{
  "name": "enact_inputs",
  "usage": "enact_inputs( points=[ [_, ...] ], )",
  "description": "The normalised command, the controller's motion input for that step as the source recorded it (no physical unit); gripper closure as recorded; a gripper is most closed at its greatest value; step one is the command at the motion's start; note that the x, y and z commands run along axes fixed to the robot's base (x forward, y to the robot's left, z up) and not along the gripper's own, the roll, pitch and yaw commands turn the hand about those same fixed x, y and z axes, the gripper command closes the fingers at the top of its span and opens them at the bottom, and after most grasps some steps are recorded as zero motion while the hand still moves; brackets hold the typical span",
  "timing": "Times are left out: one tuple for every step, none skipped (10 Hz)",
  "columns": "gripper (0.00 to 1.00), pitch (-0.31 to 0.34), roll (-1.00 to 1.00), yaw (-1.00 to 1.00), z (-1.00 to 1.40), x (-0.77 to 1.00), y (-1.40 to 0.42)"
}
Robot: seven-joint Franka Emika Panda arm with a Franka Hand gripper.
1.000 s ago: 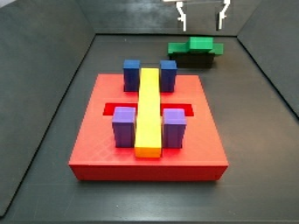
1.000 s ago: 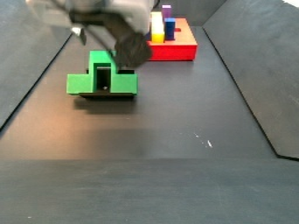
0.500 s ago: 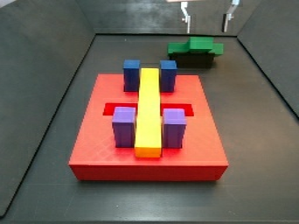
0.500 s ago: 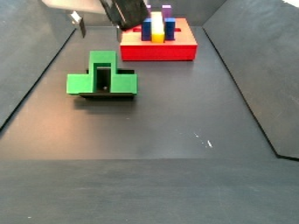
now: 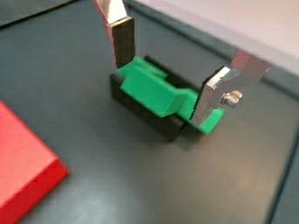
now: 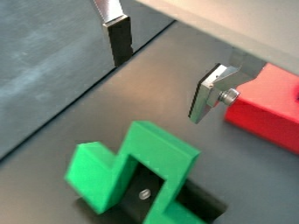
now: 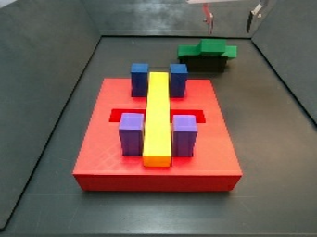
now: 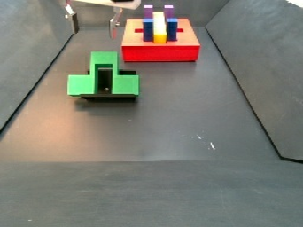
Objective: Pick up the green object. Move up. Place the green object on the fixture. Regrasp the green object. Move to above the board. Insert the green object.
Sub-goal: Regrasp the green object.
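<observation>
My gripper should next grab the green object by its raised middle block (image 7: 212, 46) (image 5: 155, 90) to insert it into the board.
The green object (image 7: 207, 48) rests on the low black fixture (image 7: 205, 64) at the far end of the floor. It also shows in a side view (image 8: 104, 78) on the fixture (image 8: 104, 97). My gripper (image 7: 231, 17) hangs open and empty well above it, only the fingertips showing in both side views (image 8: 92, 18). In a wrist view the green object (image 5: 158, 92) lies below and between the spread fingers (image 5: 121, 39). In a wrist view (image 6: 135, 166) it lies below my gripper (image 6: 162, 86).
The red board (image 7: 155, 139) with blue and purple pegs and a long yellow bar (image 7: 158, 116) lies apart from the fixture. It shows in a side view (image 8: 160, 49) and a wrist view (image 6: 271, 109). Dark sloped walls border the floor.
My open gripper has moved sideways, high above the floor, now nearly out of both side views. The green object has stayed on the fixture.
</observation>
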Motion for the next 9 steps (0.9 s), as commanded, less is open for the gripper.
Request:
enact_inputs(
  points=[
    [0.00, 0.134, 1.00, 0.29, 0.00, 0.01, 0.11],
    [0.00, 0.146, 1.00, 0.29, 0.00, 0.01, 0.11],
    [0.00, 0.169, 1.00, 0.29, 0.00, 0.00, 0.11],
    [0.00, 0.169, 1.00, 0.29, 0.00, 0.00, 0.10],
    [0.00, 0.023, 1.00, 0.30, -0.05, 0.01, 0.00],
    [0.00, 0.000, 0.76, 0.29, -0.17, 0.20, -0.12],
    [0.00, 0.000, 0.92, 0.31, -0.28, 0.08, -0.12],
    [0.00, 0.000, 0.99, 0.33, -0.26, 0.00, -0.07],
    [0.00, 0.000, 1.00, 0.33, -0.19, 0.00, -0.02]
  ],
)
